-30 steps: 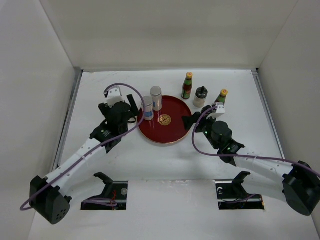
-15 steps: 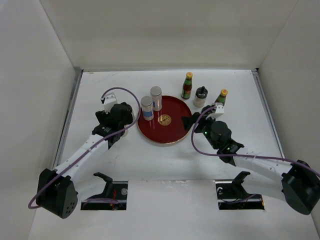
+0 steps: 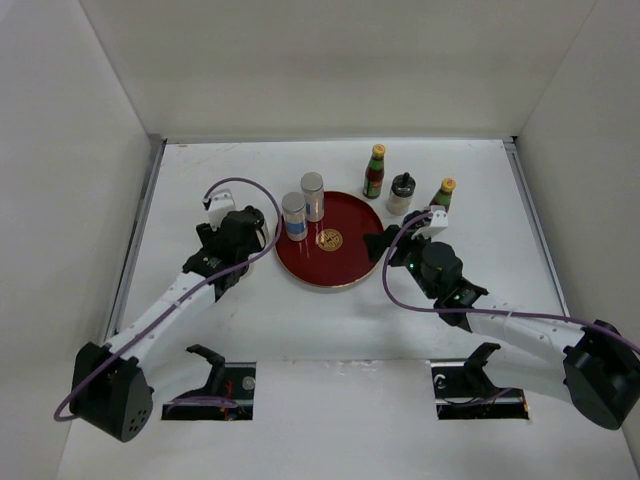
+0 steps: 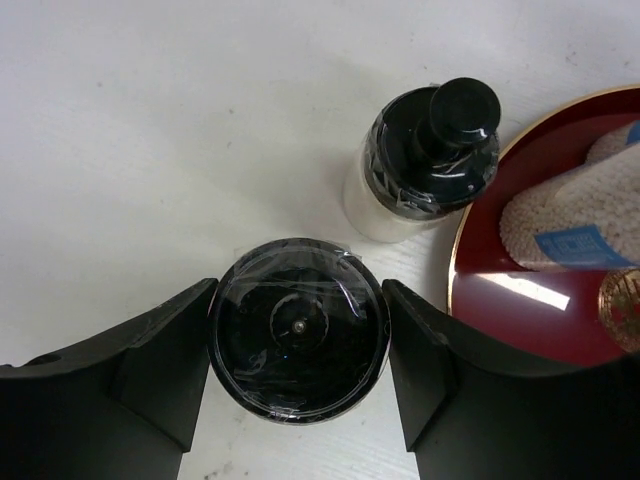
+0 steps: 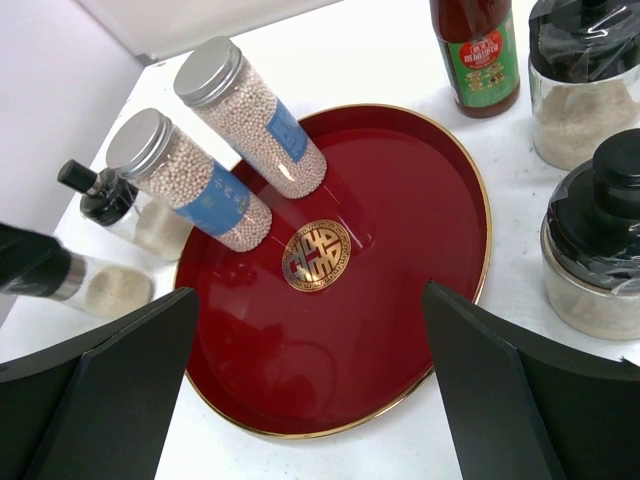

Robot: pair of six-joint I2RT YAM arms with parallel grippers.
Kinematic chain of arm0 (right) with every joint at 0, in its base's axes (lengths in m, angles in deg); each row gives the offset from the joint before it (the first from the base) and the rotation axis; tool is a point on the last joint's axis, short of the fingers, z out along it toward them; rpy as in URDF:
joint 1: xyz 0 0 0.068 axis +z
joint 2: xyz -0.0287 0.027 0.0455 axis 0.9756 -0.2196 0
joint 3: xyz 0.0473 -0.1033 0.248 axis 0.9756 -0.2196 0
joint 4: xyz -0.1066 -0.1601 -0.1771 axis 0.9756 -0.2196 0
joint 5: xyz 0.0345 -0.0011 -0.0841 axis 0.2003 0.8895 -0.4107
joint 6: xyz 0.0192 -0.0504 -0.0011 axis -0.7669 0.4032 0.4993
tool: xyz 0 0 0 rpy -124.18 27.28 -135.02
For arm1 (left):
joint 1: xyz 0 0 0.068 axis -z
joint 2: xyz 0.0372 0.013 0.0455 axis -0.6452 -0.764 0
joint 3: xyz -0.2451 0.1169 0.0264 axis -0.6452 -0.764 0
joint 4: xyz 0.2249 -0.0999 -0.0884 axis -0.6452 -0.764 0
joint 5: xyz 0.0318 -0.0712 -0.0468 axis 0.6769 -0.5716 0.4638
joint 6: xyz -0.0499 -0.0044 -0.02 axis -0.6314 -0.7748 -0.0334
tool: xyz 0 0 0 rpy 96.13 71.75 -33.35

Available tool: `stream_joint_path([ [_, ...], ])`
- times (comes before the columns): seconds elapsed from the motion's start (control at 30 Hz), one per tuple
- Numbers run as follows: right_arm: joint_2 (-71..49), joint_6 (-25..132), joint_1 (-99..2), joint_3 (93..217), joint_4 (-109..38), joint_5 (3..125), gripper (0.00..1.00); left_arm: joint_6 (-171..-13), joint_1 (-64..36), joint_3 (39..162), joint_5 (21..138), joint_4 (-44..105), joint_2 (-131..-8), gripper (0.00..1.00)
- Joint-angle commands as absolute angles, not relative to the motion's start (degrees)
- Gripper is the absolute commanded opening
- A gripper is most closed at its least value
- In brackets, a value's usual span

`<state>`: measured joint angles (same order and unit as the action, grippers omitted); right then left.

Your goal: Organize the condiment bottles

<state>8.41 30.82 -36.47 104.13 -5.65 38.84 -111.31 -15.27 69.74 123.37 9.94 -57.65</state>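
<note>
My left gripper keeps hold of the black-topped shaker for now, since only table is below it and opening now would leave it off the red plate [image 3: 345, 270]. I should move the gripper about 14 cm to the right and about 3 cm outward first, then let go of the shaker over the plate.
My left gripper [image 4: 300, 330] stands over a black-topped shaker [image 4: 298, 328] on the table left of the red plate [image 4: 520, 300], its jaws against both sides of the cap. A second black-topped shaker [image 4: 430, 160] stands just beyond it. Two silver-capped shakers [image 3: 294, 215] [image 3: 313, 195] stand upright on the plate's [image 3: 345, 270] far left part. Behind the plate are a red sauce bottle [image 3: 375, 171], a black-topped shaker [image 3: 401, 193] and another sauce bottle [image 3: 443, 194]. My right gripper [image 5: 310, 300] hangs open over the plate's near right side, holding nothing.
White walls close the table [image 3: 330, 330] on the left, back and right. In the right wrist view two black-topped shakers [image 5: 585, 90] [image 5: 600, 240] stand close to my right finger, just off the plate's rim [image 5: 485, 230].
My left gripper has drawn back from the silver-capped shaker on the plate, moved left and down over a black-topped shaker, and narrowed its jaws around it. The right arm has stayed put.
</note>
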Motion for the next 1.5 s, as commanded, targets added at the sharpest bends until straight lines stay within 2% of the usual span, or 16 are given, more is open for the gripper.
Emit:
stream_joint_path([
  [0.0, 9.5, 30.9, -36.5, 105.3, -3.7, 39.0, 1.0, -110.2, -13.5, 73.0, 126.1, 8.2, -50.1, 0.36],
  [0.13, 8.8, 30.3, -36.6, 105.5, -4.1, 39.4, 1.0, -110.7, -7.7, 77.4, 125.5, 6.8, -49.5, 0.36],
  [0.37, 9.4, 30.7, -36.6, 105.2, -4.0, 38.8, 1.0, -110.1, 1.1, 81.3, 123.9, 15.9, -59.8, 0.36],
  [0.57, 9.1, 30.5, -36.8, 105.2, -3.9, 38.9, 1.0, -107.6, 3.4, 84.2, 122.9, 23.9, -68.2, 0.36],
  [0.83, 9.5, 30.9, -36.9, 105.0, -3.6, 38.4, 1.0, -106.3, 2.2, 82.4, 123.8, 25.0, -72.4, 0.38],
  [0.93, 8.8, 30.4, -37.0, 105.2, -3.9, 39.0, 1.0, -106.2, 2.0, 80.7, 124.0, 25.9, -73.1, 0.44],
  [1.1, 9.2, 30.5, -37.3, 105.0, -4.0, 38.7, 1.0, -105.8, 2.0, 78.4, 123.3, 27.8, -72.7, 0.69],
  [1.33, 9.9, 30.8, -37.3, 105.0, -4.2, 38.3, 1.0, -105.1, 2.0, 77.8, 123.3, 27.6, -70.4, 0.79],
  [1.47, 10.6, 30.5, -37.4, 104.6, -4.0, 38.4, 1.0, -104.1, 2.1, 76.4, 125.2, 27.0, -63.8, 0.82],
])
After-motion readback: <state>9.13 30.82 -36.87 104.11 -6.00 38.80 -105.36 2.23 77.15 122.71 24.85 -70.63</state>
